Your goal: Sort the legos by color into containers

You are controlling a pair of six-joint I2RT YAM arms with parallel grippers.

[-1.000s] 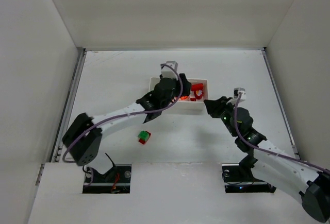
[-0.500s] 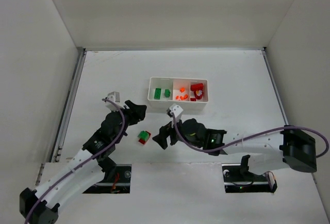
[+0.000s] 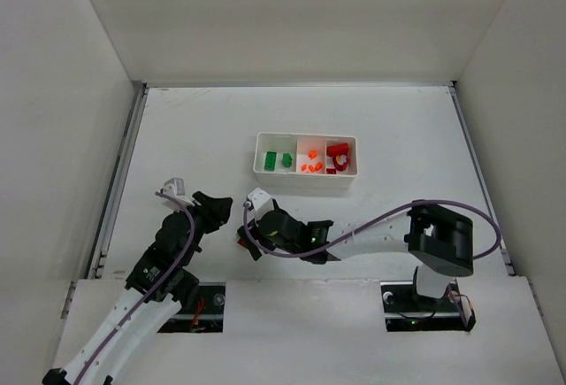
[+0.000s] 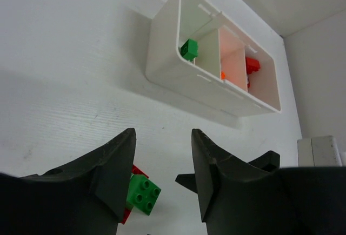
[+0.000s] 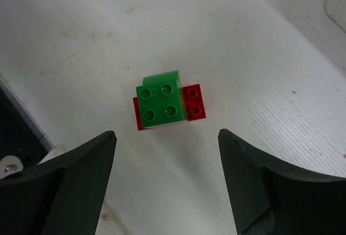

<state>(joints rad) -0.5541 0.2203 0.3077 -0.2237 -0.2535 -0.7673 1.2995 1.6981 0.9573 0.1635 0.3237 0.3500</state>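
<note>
The robot's right gripper will grab the green brick by its sides next, which leaves the red ends free for the left gripper to separate by color.
A green brick (image 5: 160, 104) joined to red bricks (image 5: 193, 101) lies on the white table. My right gripper (image 5: 166, 156) hovers over it, open wide, with the joined legos just beyond its fingertips. Only a red sliver of the legos (image 3: 240, 243) shows under that gripper (image 3: 249, 230) in the top view. My left gripper (image 4: 162, 162) is open and empty; the joined brick (image 4: 142, 193) sits by its left finger (image 4: 116, 170). The white tray (image 3: 305, 185) holds green legos (image 3: 277, 160) in its left container, orange pieces (image 3: 309, 165) in the middle one and red ones (image 3: 338, 158) in the right one.
The table is boxed in by white walls on three sides. A metal rail (image 3: 119, 181) runs along the left edge. Both arm bases sit in cutouts at the near edge, and the right arm's purple cable (image 3: 380, 217) loops over the table.
Both arms left the tray and came to the near table. The right gripper opened wide and swung left over the joined legos. The left gripper drew back beside them, jaws narrowing.
</note>
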